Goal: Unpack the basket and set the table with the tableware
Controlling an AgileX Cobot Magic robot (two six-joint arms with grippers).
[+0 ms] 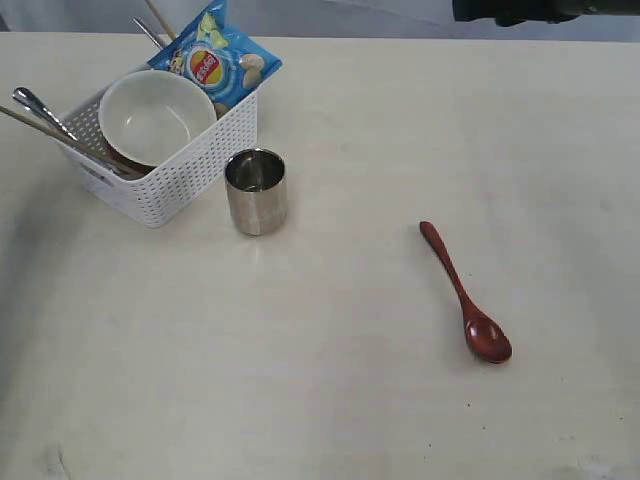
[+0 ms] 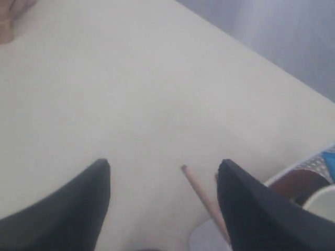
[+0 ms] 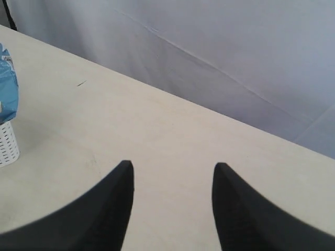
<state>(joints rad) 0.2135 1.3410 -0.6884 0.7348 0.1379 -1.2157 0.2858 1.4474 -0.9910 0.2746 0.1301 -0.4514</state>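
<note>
The chopstick slants under one finger of my left gripper, so I need to move the gripper toward the white basket before I close on it.
The white basket (image 1: 190, 170) stands at the table's (image 1: 350, 390) back left. In it are the cream bowl (image 1: 155, 115), chopsticks (image 1: 45, 128) and steel cutlery handles (image 1: 38, 105). The steel cup (image 1: 257, 190) stands upright on the table beside the basket. A dark red spoon (image 1: 465, 295) lies on the table at the right. My left gripper (image 2: 165, 167) is open by the basket (image 2: 309, 164). A chopstick (image 2: 201, 196) sticks out between its fingers, untouched. A reddish-brown plate (image 2: 296, 183) shows under the bowl (image 2: 324, 201). My right gripper (image 3: 172, 170) is open above bare table.
A blue chip bag (image 1: 215, 55) leans in the basket's far end and also shows beside the basket corner (image 3: 8, 144) in the right wrist view. A dark piece of an arm (image 1: 540, 10) hangs at the top right. A grey backdrop lies past the table's far edge.
</note>
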